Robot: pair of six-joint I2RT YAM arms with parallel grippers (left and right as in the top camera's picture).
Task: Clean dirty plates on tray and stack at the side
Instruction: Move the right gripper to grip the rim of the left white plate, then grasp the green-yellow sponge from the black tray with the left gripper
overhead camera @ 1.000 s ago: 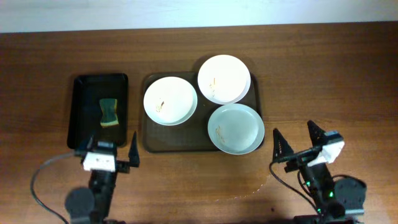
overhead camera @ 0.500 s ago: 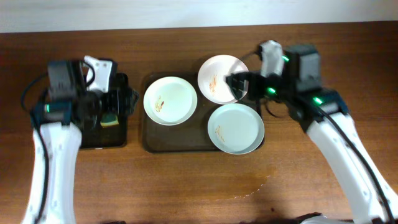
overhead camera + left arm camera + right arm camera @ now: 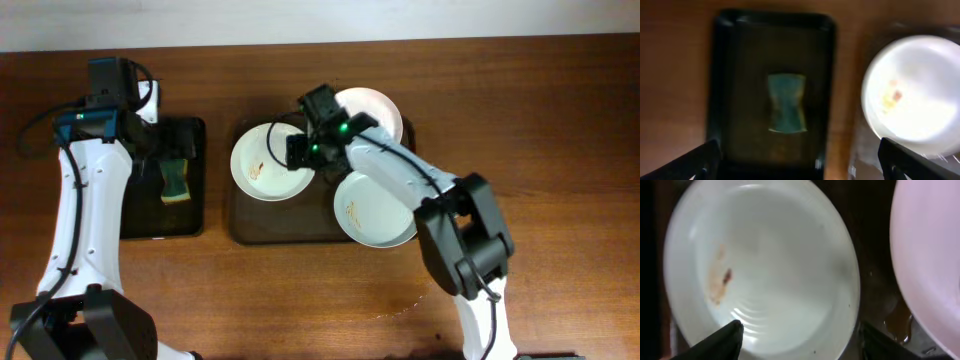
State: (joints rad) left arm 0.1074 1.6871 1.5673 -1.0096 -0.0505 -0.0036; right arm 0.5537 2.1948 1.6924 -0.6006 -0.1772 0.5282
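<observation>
I need to pinch the sponge across its narrow green middle (image 3: 174, 180) (image 3: 786, 102) with my left gripper next. Its yellow bottom then stays free to clean the plates.
Three white plates lie in the dark brown tray (image 3: 240, 228): a left one (image 3: 262, 168), a back right one (image 3: 372, 112) and a front right one (image 3: 385, 212), each with a small brownish smear. My right gripper (image 3: 300, 150) is open and empty just above the right rim of the left plate. In the right wrist view that plate (image 3: 780, 270) fills the frame, between my open fingers (image 3: 805, 342). My left gripper (image 3: 163, 140) hangs open and empty above the black tray (image 3: 130, 205); its fingers (image 3: 800, 165) are spread wide.
A green and yellow sponge (image 3: 176, 180) lies in the narrow black tray; it also shows in the left wrist view (image 3: 786, 103). A faint wet patch (image 3: 415, 295) marks the wooden table in front of the brown tray. The back right plate's edge (image 3: 932, 255) shows at the right.
Both arms left the table's front. My left gripper went to above the black tray. My right gripper swung from the right front of the table leftwards to over the left plate.
</observation>
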